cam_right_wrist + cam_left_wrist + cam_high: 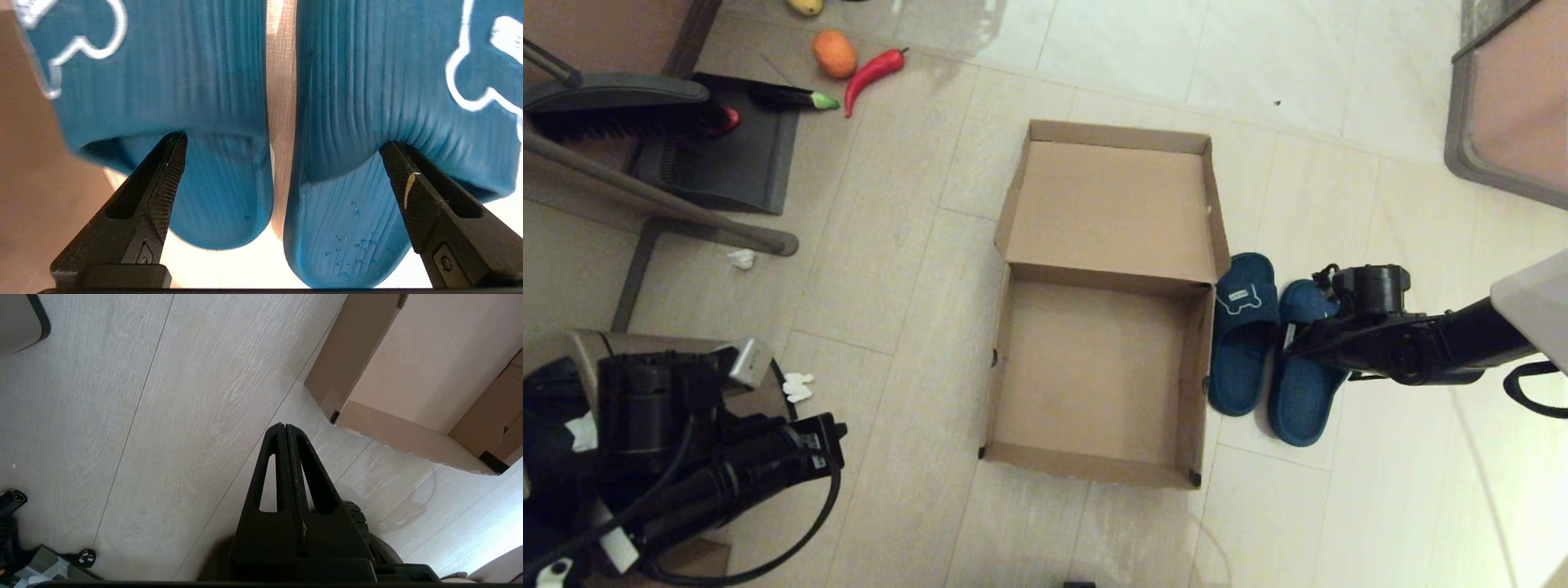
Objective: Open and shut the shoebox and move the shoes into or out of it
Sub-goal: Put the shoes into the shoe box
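Note:
Next, my right gripper will take hold of both teal shoes by their adjoining strap sides to move them into the shoebox together.
The shoebox [1005, 351] lies open and empty on the floor in the middle of the head view, its lid [1111, 204] folded back flat on the far side. Two corners of the shoebox [359, 367] show in the left wrist view. The two teal shoes [1241, 351] lie side by side on the floor just right of the box. My right gripper [282, 141] hovers open over their strap ends, one fingertip [177, 143] at each slipper's strap edge, holding nothing. Both shoes [184, 81] fill the right wrist view. My left gripper [284, 426] is shut and empty, parked low at the near left.
A dustpan [719, 155] and brush [613, 106] lie far left, with a toy orange [834, 53], red pepper [872, 72] and eggplant [792, 98] beyond. Paper scraps [742, 259] dot the floor. A brown bin [564, 347] sits by my left arm. Furniture [1511, 106] stands far right.

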Available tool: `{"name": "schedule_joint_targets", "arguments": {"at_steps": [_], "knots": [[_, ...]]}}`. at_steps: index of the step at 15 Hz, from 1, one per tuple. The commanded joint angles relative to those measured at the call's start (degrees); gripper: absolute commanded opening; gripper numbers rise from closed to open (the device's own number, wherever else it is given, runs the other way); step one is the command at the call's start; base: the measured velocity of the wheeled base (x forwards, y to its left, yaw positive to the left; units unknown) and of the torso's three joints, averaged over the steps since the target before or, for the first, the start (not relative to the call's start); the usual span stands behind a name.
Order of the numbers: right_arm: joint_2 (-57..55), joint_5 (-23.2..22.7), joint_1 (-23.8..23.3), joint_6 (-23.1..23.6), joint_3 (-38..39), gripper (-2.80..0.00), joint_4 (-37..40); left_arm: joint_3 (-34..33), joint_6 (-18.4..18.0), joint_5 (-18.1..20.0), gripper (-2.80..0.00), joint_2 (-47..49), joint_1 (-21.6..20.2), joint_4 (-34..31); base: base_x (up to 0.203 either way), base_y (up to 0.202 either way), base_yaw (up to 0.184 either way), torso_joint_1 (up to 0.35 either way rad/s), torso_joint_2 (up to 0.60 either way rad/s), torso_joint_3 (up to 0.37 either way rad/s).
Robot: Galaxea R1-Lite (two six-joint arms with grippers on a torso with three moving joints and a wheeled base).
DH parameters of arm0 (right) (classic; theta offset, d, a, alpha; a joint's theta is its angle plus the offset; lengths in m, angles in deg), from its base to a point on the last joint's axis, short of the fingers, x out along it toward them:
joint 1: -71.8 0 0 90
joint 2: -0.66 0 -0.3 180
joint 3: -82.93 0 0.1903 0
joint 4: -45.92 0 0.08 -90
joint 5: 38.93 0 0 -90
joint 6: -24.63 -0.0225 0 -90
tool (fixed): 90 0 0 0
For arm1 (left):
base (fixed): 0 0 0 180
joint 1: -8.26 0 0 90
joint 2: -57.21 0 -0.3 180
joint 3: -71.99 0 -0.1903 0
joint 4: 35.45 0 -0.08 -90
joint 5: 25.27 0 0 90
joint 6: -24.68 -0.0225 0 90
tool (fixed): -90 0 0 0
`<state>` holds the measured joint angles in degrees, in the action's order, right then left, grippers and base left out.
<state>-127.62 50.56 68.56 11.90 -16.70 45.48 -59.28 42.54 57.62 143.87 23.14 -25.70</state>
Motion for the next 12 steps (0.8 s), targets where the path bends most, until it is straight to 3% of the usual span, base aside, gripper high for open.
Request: {"name": "schedule_joint_targets", "arguments": {"at_steps": [1, 10, 11, 12], "knots": [[-1.83, 0.07, -0.09, -0.07, -1.1, 0.0, -0.27, 0.13, 0.07, -0.1, -2.8, 0.07, -0.11, 0.19, 0.0, 0.0, 0.0, 0.0, 0.0, 0.0], [-5.37, 4.79, 0.17, -0.63, -6.32, 0.0, -0.45, -0.46, -0.02, -0.36, -2.8, -0.62, -0.11, 0.1, 0.0, 0.0, 0.0, 0.0, 0.0, 0.0], [-5.49, 4.97, 0.17, -0.72, -6.36, -2.8, -0.45, -0.31, -0.11, -0.36, -2.8, -0.53, -0.11, 0.1, 0.0, 0.0, 0.0, 0.0, 0.0, 0.0], [-5.49, 4.91, 0.25, -0.81, -6.36, -2.8, -0.45, -0.11, -0.11, -0.36, -2.8, -0.51, -0.11, -0.07, 0.0, 0.0, 0.0, 0.0, 0.0, 0.0]]}}
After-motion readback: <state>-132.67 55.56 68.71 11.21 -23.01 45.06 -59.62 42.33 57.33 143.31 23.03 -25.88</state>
